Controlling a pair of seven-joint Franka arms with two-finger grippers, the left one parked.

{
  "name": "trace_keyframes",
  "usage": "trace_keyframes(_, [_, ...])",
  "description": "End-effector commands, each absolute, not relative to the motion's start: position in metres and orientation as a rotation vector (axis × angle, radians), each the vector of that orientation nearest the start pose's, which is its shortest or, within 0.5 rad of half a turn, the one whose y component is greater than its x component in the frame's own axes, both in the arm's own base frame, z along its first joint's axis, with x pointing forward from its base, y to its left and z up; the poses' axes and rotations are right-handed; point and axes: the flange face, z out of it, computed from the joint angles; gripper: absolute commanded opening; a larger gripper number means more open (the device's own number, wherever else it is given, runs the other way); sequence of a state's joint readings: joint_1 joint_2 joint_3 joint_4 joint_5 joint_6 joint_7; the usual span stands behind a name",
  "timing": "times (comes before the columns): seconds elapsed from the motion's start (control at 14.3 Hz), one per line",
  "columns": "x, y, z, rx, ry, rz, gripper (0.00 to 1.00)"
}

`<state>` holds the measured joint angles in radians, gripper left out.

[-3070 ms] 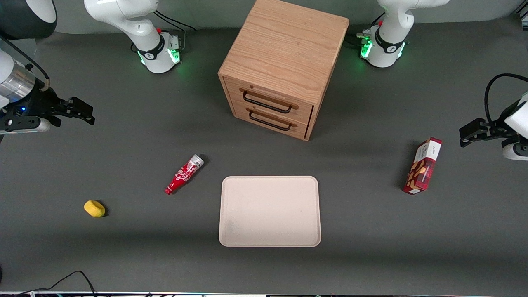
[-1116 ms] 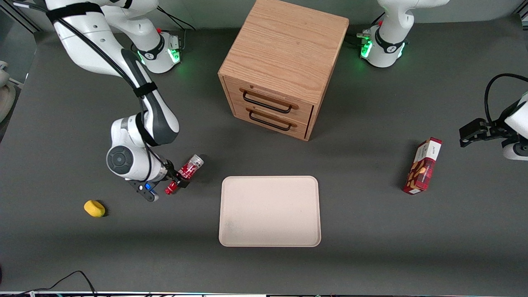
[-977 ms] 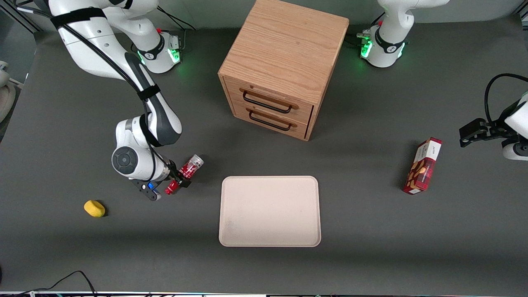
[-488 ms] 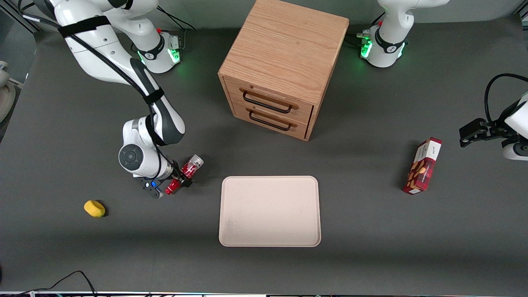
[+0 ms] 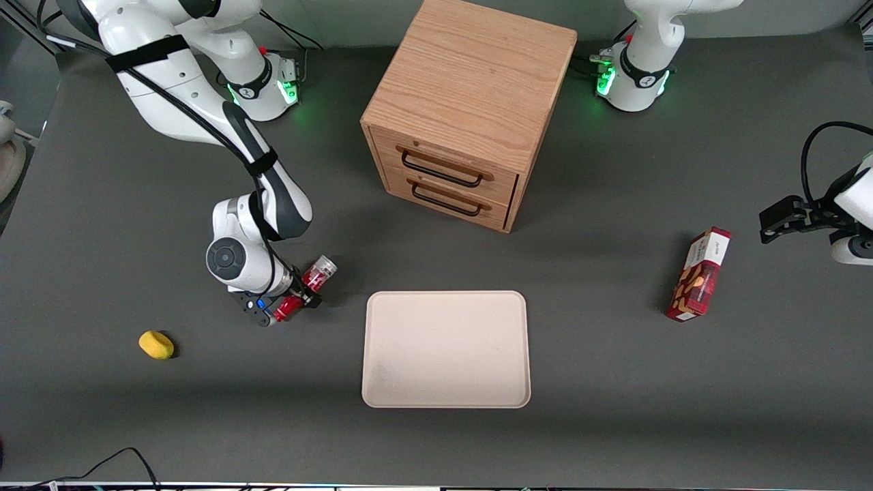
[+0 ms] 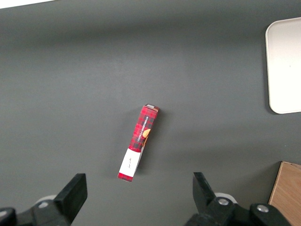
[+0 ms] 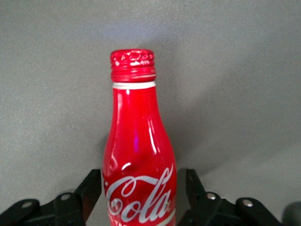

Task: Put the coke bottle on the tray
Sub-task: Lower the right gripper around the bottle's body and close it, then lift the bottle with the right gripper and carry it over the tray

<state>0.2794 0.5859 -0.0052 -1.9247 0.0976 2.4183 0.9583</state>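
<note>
Next, my right gripper needs to grab the coke bottle around its middle (image 5: 304, 290) to place it on the tray (image 5: 447, 348).
The coke bottle (image 5: 316, 275) lies on its side on the dark table, silver-grey end toward the cabinet and red neck nearer the front camera. My right gripper (image 5: 301, 294) is low over it with its fingers straddling the bottle's middle. In the right wrist view the gripper (image 7: 142, 180) is open, one black finger (image 7: 94, 183) on each side of the bottle (image 7: 138, 155), with small gaps showing. The beige tray (image 5: 447, 348) lies flat beside the bottle, toward the parked arm's end, and holds nothing. Its corner shows in the left wrist view (image 6: 286, 66).
A wooden two-drawer cabinet (image 5: 470, 109) stands farther from the front camera than the tray. A small yellow object (image 5: 156, 344) lies toward the working arm's end. A red snack box (image 5: 699, 275) lies toward the parked arm's end, also in the left wrist view (image 6: 139, 143).
My right arm came in from the table's edge and down to the bottle. The bottle has not moved.
</note>
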Motion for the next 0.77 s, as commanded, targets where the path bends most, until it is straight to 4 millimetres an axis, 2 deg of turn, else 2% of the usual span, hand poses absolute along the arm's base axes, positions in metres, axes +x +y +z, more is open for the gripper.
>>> trace_keyframes(0.0, [0.591, 0.171, 0.176, -2.902, 1.189, 0.148, 0.24])
trace_keyframes(0.07, [0.591, 0.171, 0.176, -2.901, 1.189, 0.146, 0.07])
trace_keyframes(0.14, [0.592, 0.171, 0.176, -2.901, 1.189, 0.146, 0.0])
trace_keyframes(0.49, [0.594, 0.172, 0.18, -2.901, 1.178, 0.137, 0.0])
trace_keyframes(0.56, [0.596, 0.172, 0.185, -2.901, 1.169, 0.131, 0.0])
trace_keyframes(0.7, [0.607, 0.174, 0.207, -2.899, 1.16, 0.13, 0.0])
